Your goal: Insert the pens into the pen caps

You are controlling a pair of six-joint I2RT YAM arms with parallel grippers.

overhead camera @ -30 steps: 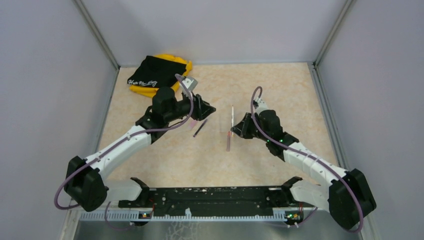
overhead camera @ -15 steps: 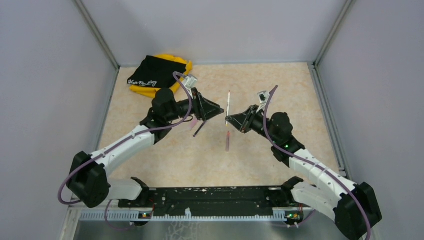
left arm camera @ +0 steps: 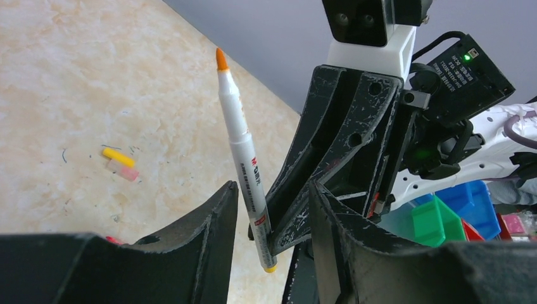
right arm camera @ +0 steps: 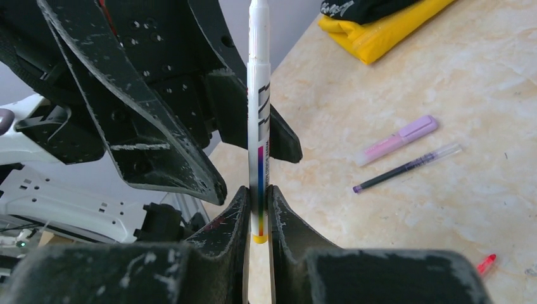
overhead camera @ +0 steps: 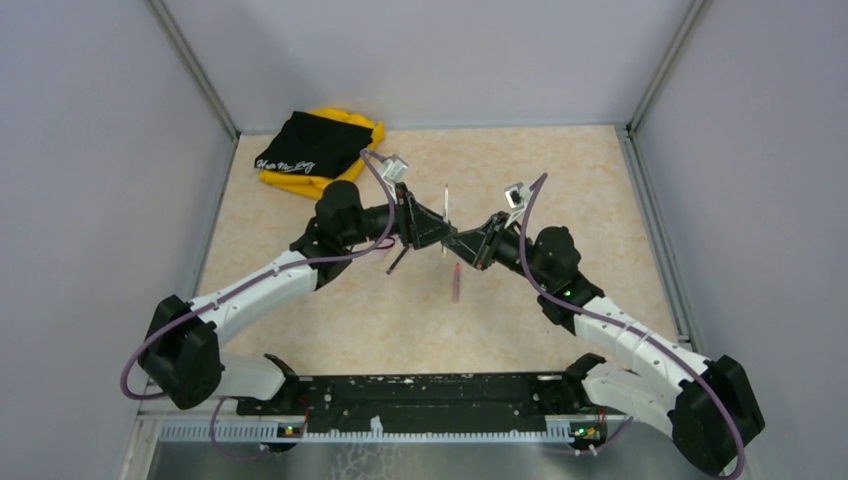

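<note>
The gripper's fingers have the body of the white pen [left arm camera: 253, 189] between them and reach just past it. My left gripper should close now, as it would hold the pen.
My right gripper [right arm camera: 258, 202] is shut on the lower end of the white pen with the orange tip [right arm camera: 259, 120] and holds it upright above the table [overhead camera: 560, 190]. In the top view the pen [overhead camera: 445, 208] stands between my right gripper [overhead camera: 458, 241] and my left gripper [overhead camera: 433, 232]. My left gripper [left arm camera: 272, 196] is open, its jaws on either side of the pen [left arm camera: 242, 155], the left one close to it. The black pen [right arm camera: 405, 167] and lilac cap [right arm camera: 398, 139] lie on the table. The pinkish-red pen [overhead camera: 456, 284] lies below the grippers. The orange-yellow cap [left arm camera: 119, 156] and pink cap [left arm camera: 128, 173] lie together.
A black cloth [overhead camera: 305, 145] on a yellow pouch [overhead camera: 368, 130] lies at the back left corner. Grey walls enclose the table on three sides. Coloured bins [left arm camera: 437, 218] show beyond the table in the left wrist view.
My right gripper has lifted the white pen off the table and swung it left. My left gripper has moved right to meet it, so the two grippers now face each other closely.
</note>
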